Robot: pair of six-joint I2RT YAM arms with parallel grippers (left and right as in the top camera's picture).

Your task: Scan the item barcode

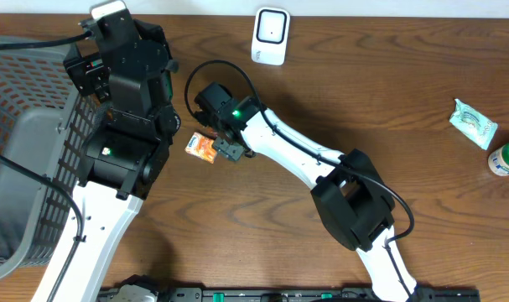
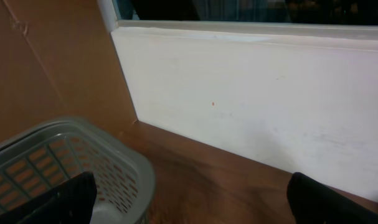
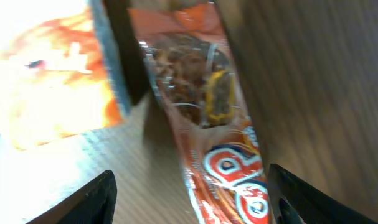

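Note:
My right gripper should grab the long red and brown snack bar by its middle (image 3: 228, 188), across its narrow width, so it can be moved away from the orange packet beside it.
A long red and brown snack bar (image 1: 202, 146) lies flat on the brown table, left of centre. My right gripper (image 1: 225, 144) hangs right over its near end. In the right wrist view the snack bar runs up between the two dark fingertips (image 3: 92, 199); my right gripper (image 3: 192, 199) is open, with a wide gap to the left of the snack bar. A white scanner (image 1: 270, 35) with a dark window stands at the table's far edge. My left gripper (image 2: 189, 205) is open and empty above the basket's corner, facing the white wall.
A grey mesh basket (image 1: 19, 168) fills the left side, under the left arm; its rim (image 2: 139, 174) shows in the left wrist view. At the far right lie a pale green packet (image 1: 473, 122) and a green-capped bottle (image 1: 506, 157).

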